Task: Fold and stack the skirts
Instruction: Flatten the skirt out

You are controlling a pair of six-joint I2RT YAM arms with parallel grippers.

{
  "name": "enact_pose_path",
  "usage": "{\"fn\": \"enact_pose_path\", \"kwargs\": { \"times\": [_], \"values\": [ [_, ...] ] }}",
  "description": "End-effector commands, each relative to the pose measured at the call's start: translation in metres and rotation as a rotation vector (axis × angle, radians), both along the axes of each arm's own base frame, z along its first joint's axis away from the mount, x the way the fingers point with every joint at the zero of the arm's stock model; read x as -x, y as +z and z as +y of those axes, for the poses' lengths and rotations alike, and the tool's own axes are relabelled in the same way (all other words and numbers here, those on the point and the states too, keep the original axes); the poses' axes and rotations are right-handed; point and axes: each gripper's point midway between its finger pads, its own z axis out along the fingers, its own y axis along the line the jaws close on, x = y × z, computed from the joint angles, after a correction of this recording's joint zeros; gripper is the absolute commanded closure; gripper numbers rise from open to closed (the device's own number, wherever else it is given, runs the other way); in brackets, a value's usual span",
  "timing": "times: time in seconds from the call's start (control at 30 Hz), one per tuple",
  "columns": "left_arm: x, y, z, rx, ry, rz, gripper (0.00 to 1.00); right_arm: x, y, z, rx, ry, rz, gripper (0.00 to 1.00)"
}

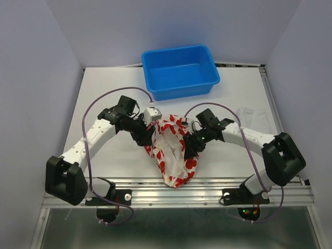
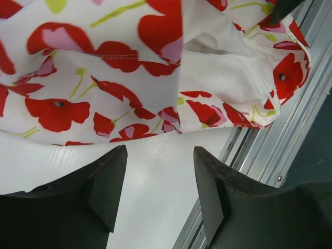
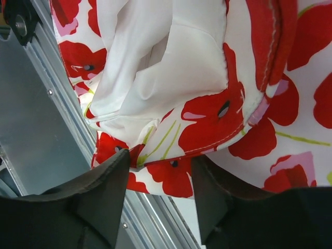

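Note:
I should grab the flowered skirt's edge [image 1: 150, 150] [image 2: 165, 128] with my left gripper next, across from my right gripper at the skirt's hem. This will spread the skirt for folding.
The flowered skirt [image 1: 179, 174], white with red blotches, lies crumpled near the table's front edge between both arms. White cloth [image 1: 171, 148] shows inside its folds; I cannot tell whether that is the plain white skirt or a lining. My left gripper [image 1: 148, 139] sits at the skirt's left side. In the left wrist view that gripper [image 2: 160, 155] is open over bare table, with the flowered skirt [image 2: 104, 78] just beyond its tips. My right gripper [image 1: 188, 149] is at the skirt's right side. In its wrist view the right gripper [image 3: 161, 161] stands open, with the skirt's hem [image 3: 207, 124] at its fingertips.
A blue plastic tub [image 1: 180, 70] stands at the back of the table [image 1: 114, 104]. An aluminium rail [image 1: 218, 187] runs along the front edge, and the skirt's lower end reaches it. Purple cables loop over both arms.

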Motion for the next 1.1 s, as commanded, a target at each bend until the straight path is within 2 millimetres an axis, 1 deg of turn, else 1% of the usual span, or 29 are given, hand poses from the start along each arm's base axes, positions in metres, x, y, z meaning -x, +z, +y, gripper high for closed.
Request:
{"fn": "enact_pose_path", "kwargs": {
  "times": [0.0, 0.07, 0.1, 0.17, 0.23, 0.33, 0.47, 0.5, 0.57, 0.6, 0.63, 0.67, 0.7, 0.73, 0.77, 0.8, 0.87, 0.9, 0.93, 0.97, 1.0, 1.03, 1.07],
  "values": [
    [0.006, -0.001, -0.014, 0.023, -0.082, 0.014, 0.34, -0.005, -0.005, 0.01, -0.009, 0.017, -0.041, 0.48],
    [0.006, -0.01, -0.018, 0.012, -0.057, 0.046, 0.34, -0.007, -0.008, 0.011, -0.001, 0.014, -0.04, 0.5],
    [0.001, -0.015, -0.02, 0.011, -0.043, 0.048, 0.34, -0.01, -0.008, 0.012, 0.001, 0.012, -0.045, 0.51],
    [0.001, -0.021, -0.025, 0.006, -0.025, 0.062, 0.34, -0.012, -0.01, 0.011, 0.016, 0.006, -0.044, 0.53],
    [-0.003, -0.035, -0.027, -0.006, 0.021, 0.054, 0.34, -0.013, -0.009, 0.01, 0.021, 0.002, -0.05, 0.56],
    [-0.005, -0.042, -0.028, -0.01, 0.069, 0.066, 0.34, -0.012, -0.012, 0.008, 0.03, -0.002, -0.053, 0.58],
    [0.005, -0.049, -0.039, -0.001, 0.043, 0.104, 0.36, -0.016, -0.014, 0.005, 0.056, -0.017, -0.068, 0.64],
    [0.007, -0.051, -0.043, -0.005, 0.032, 0.108, 0.37, -0.017, -0.015, 0.005, 0.061, -0.02, -0.071, 0.68],
    [0.007, -0.055, -0.044, -0.019, 0.05, 0.119, 0.39, -0.018, -0.015, 0.003, 0.069, -0.025, -0.076, 0.69],
    [0.002, -0.059, -0.041, -0.043, 0.075, 0.113, 0.42, -0.019, -0.013, 0.003, 0.075, -0.028, -0.079, 0.73],
    [-0.002, -0.062, -0.038, -0.059, 0.099, 0.113, 0.46, -0.02, -0.01, 0.002, 0.078, -0.032, -0.089, 0.74],
    [-0.005, -0.063, -0.035, -0.068, 0.118, 0.116, 0.59, -0.023, -0.011, -0.001, 0.097, -0.044, -0.106, 0.76],
    [-0.012, -0.064, -0.029, -0.089, 0.15, 0.104, 0.67, -0.025, -0.009, -0.003, 0.111, -0.049, -0.114, 0.8],
    [-0.019, -0.062, -0.024, -0.098, 0.176, 0.096, 0.74, -0.026, -0.008, -0.006, 0.124, -0.051, -0.127, 0.82],
    [-0.029, -0.06, -0.013, -0.103, 0.219, 0.089, 0.86, -0.029, -0.005, -0.011, 0.146, -0.057, -0.155, 0.83],
    [-0.039, -0.049, -0.008, -0.11, 0.231, 0.06, 0.92, -0.03, -0.003, -0.014, 0.159, -0.044, -0.178, 0.87],
    [-0.058, -0.034, 0.011, -0.152, 0.283, -0.011, 1.0, -0.04, 0.005, -0.032, 0.195, -0.08, -0.2, 0.93],
    [-0.071, -0.013, 0.021, -0.183, 0.292, -0.094, 1.0, -0.04, 0.006, -0.042, 0.218, -0.073, -0.206, 0.99],
    [-0.077, -0.001, 0.027, -0.202, 0.299, -0.144, 1.0, -0.052, 0.013, -0.053, 0.234, -0.107, -0.232, 0.99],
    [-0.082, 0.011, 0.032, -0.221, 0.299, -0.193, 1.0, -0.058, 0.021, -0.061, 0.241, -0.119, -0.265, 0.99],
    [-0.087, 0.035, 0.037, -0.23, 0.3, -0.259, 1.0, -0.064, 0.026, -0.07, 0.261, -0.103, -0.308, 0.99],
    [-0.094, 0.049, 0.049, -0.281, 0.302, -0.329, 1.0, -0.07, 0.038, -0.079, 0.283, -0.108, -0.336, 0.99],
    [-0.097, 0.061, 0.054, -0.301, 0.299, -0.373, 1.0, -0.082, 0.045, -0.096, 0.33, -0.14, -0.379, 0.99]
  ]
}}
